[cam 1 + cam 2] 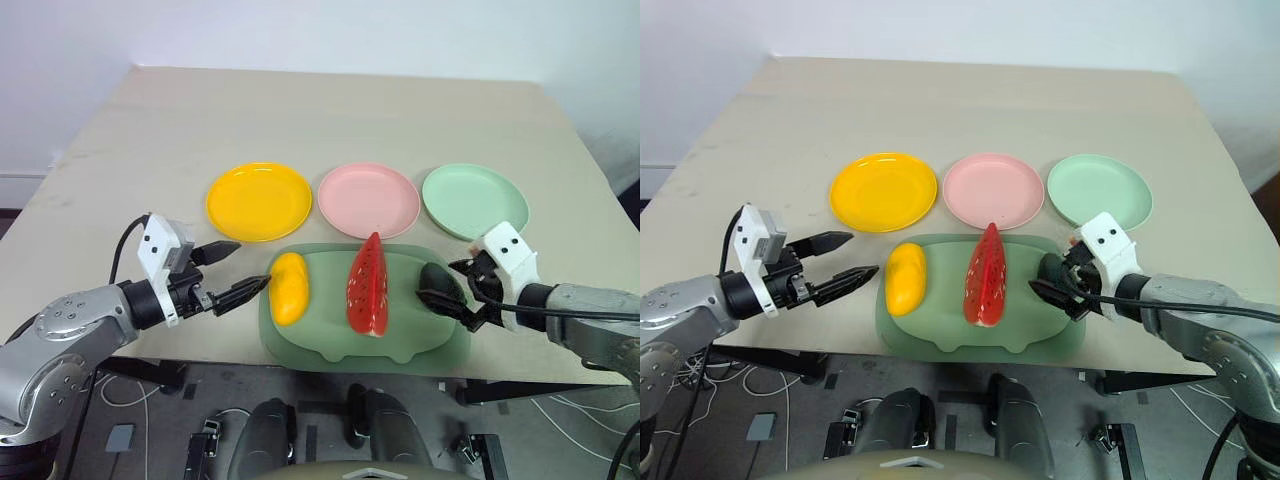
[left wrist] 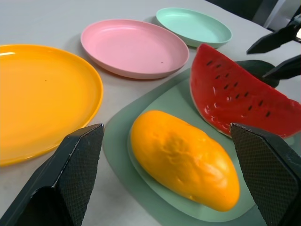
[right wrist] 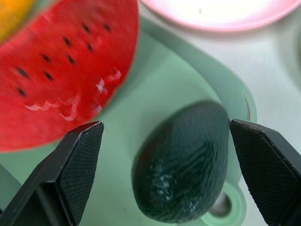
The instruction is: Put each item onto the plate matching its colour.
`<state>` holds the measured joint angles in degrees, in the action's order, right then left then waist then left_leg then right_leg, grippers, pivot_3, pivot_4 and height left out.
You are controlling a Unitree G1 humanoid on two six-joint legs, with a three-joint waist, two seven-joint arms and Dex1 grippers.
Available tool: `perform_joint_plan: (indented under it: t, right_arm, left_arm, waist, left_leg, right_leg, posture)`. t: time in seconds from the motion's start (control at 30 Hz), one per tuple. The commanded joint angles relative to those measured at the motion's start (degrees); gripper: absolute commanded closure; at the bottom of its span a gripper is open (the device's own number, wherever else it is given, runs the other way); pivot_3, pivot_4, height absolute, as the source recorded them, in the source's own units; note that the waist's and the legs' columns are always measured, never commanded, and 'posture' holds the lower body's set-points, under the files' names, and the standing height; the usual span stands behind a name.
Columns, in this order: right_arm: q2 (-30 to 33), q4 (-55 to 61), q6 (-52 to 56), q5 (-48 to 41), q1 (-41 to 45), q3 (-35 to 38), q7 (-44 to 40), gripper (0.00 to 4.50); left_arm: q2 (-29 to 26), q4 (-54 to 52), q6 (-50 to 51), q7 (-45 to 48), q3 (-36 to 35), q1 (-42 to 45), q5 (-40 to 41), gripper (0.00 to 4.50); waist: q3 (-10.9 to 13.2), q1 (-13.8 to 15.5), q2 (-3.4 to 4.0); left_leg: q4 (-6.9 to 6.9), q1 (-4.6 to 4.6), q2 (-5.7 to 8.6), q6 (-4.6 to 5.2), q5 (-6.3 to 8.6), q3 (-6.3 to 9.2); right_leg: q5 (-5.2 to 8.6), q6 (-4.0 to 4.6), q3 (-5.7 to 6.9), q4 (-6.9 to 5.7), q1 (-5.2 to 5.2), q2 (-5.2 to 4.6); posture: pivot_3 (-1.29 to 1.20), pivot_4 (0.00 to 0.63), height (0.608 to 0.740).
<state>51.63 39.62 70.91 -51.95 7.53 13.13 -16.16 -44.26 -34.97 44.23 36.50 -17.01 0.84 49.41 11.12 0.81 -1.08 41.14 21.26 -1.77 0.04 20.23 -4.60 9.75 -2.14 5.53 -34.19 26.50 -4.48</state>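
Note:
The right gripper picks up the dark green avocado around its plump middle next, to put the avocado onto the mint green plate.
Three toy foods lie on a green tray near the table's front edge: a yellow mango at its left, a red watermelon wedge in the middle, a dark green avocado at its right. Behind the tray stand a yellow plate, a pink plate and a mint green plate, all empty. My left gripper is open just left of the mango, pointing at it. My right gripper is open with its fingers to either side of the avocado.
The beige table stretches bare behind the plates. The tray overhangs close to the front edge. Cables and stands lie on the floor below.

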Motion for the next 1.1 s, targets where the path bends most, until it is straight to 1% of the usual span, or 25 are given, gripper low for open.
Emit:
perform_joint_plan:
  t: [0.03, 0.23, 0.4, 0.5, 0.57, 0.6, 0.73, 0.83, 0.93, 1.03, 1.1]
  right_arm:
    - [-1.1, -0.2, -0.5, 2.7, -0.3, -1.5, 1.1, 0.00]
    - [-2.6, -2.4, -2.3, 8.5, -0.5, -5.7, 1.6, 0.00]
    - [-3.8, -3.7, -2.8, 11.4, 0.2, -7.1, 0.8, 0.00]
    - [-4.1, -4.4, -2.7, 11.6, 1.0, -6.3, -0.3, 0.54]
    - [-3.7, -4.3, -2.8, 11.6, 1.6, -5.6, -1.3, 1.16]
    - [-3.5, -4.3, -2.9, 11.7, 2.1, -5.4, -1.7, 1.36]
    - [-1.3, -6.3, -4.4, 12.6, 7.9, -3.5, -4.1, 1.36]
    - [0.5, -14.2, -7.4, 16.4, 15.7, -4.4, -5.3, 1.36]
    - [1.7, -27.0, -14.7, 25.2, 23.8, -10.9, -6.5, 1.36]
    - [-0.2, -43.4, -24.9, 34.0, 30.4, -17.4, -9.1, 1.36]
    - [-1.8, -54.0, -31.4, 38.7, 33.9, -20.3, -10.5, 1.36]
  left_arm:
    - [-0.1, -1.8, -0.2, -0.5, -0.7, 1.0, 1.0, 0.03]
    - [-0.2, -1.3, 0.0, -0.7, -0.4, 2.0, 0.9, 0.03]
    - [-0.3, -1.2, -0.2, -0.6, -0.4, 2.1, 0.5, 0.03]
    - [-0.3, -1.3, -0.2, -0.7, -0.6, 2.1, 0.5, 0.00]
    - [-0.4, -1.2, -0.2, -0.6, -0.8, 2.0, 0.5, 0.00]
    - [-0.5, -1.2, -0.2, -0.6, -0.8, 2.0, 0.4, 0.00]
    - [-0.5, -1.1, -0.3, -0.7, -0.7, 2.1, 0.2, 0.00]
    - [-0.3, -0.7, -0.3, -0.8, -0.3, 2.7, 0.0, 0.00]
    - [-0.1, -0.6, -0.4, -0.8, 0.4, 3.2, -0.2, 0.00]
    - [0.0, -0.3, -0.5, -0.7, 0.9, 3.8, -0.5, 0.00]
    - [-0.1, -0.1, -0.6, -0.6, 0.9, 4.1, -0.6, 0.00]
  waist:
    - [0.0, 0.0, 0.00]
    - [0.0, 0.0, 0.00]
    - [0.0, -0.1, 0.00]
    - [0.0, 0.0, 0.00]
    - [0.0, 0.0, 0.00]
    - [0.0, 0.0, 0.00]
    - [0.0, -0.1, 0.01]
    - [0.0, -0.1, 0.01]
    - [0.0, -0.2, 0.01]
    - [0.0, -0.1, 0.00]
    - [0.0, -0.1, 0.00]
  left_leg:
    - [0.00, 0.00, 0.00, 0.00, 0.00, 0.00]
    - [0.00, 0.00, 0.00, 0.00, 0.00, 0.00]
    - [0.00, 0.00, 0.00, 0.00, 0.00, 0.00]
    - [0.00, 0.00, 0.00, 0.00, 0.00, 0.00]
    - [0.00, 0.00, 0.00, 0.00, 0.00, 0.00]
    - [0.00, 0.01, 0.00, 0.00, 0.00, 0.01]
    - [0.00, 0.00, 0.00, 0.00, 0.00, -0.01]
    - [0.00, 0.01, 0.01, 0.00, 0.00, -0.01]
    - [-0.01, 0.02, 0.03, 0.00, 0.00, -0.02]
    - [-0.01, 0.04, 0.05, 0.00, 0.00, -0.05]
    - [-0.01, 0.07, 0.06, 0.01, -0.01, -0.12]
  right_leg:
    - [0.00, -0.01, 0.00, 0.00, 0.00, 0.00]
    - [0.00, 0.00, 0.00, 0.01, 0.00, 0.01]
    - [-0.01, -0.02, 0.00, 0.00, 0.01, 0.01]
    - [-0.01, -0.02, 0.00, 0.00, 0.01, 0.01]
    - [-0.01, -0.02, 0.00, 0.00, 0.01, 0.01]
    - [-0.01, -0.02, 0.00, 0.00, 0.01, 0.01]
    - [-0.01, -0.02, 0.00, 0.00, 0.02, 0.01]
    - [0.00, 0.00, 0.00, 0.00, 0.03, 0.02]
    - [0.02, 0.05, 0.00, 0.00, 0.05, 0.02]
    - [0.01, 0.03, 0.01, 0.03, 0.04, 0.04]
    - [-0.06, -0.09, 0.02, 0.05, 0.04, 0.04]
  posture:
    - [0.00, 0.150, 0.740]
    - [0.00, 0.150, 0.740]
    - [0.00, 0.150, 0.740]
    - [0.00, 0.150, 0.740]
    - [0.00, 0.150, 0.740]
    - [0.00, 0.150, 0.740]
    - [0.00, 0.150, 0.740]
    - [0.00, 0.150, 0.740]
    - [0.00, 0.150, 0.740]
    - [0.00, 0.150, 0.740]
    - [0.00, 0.150, 0.740]
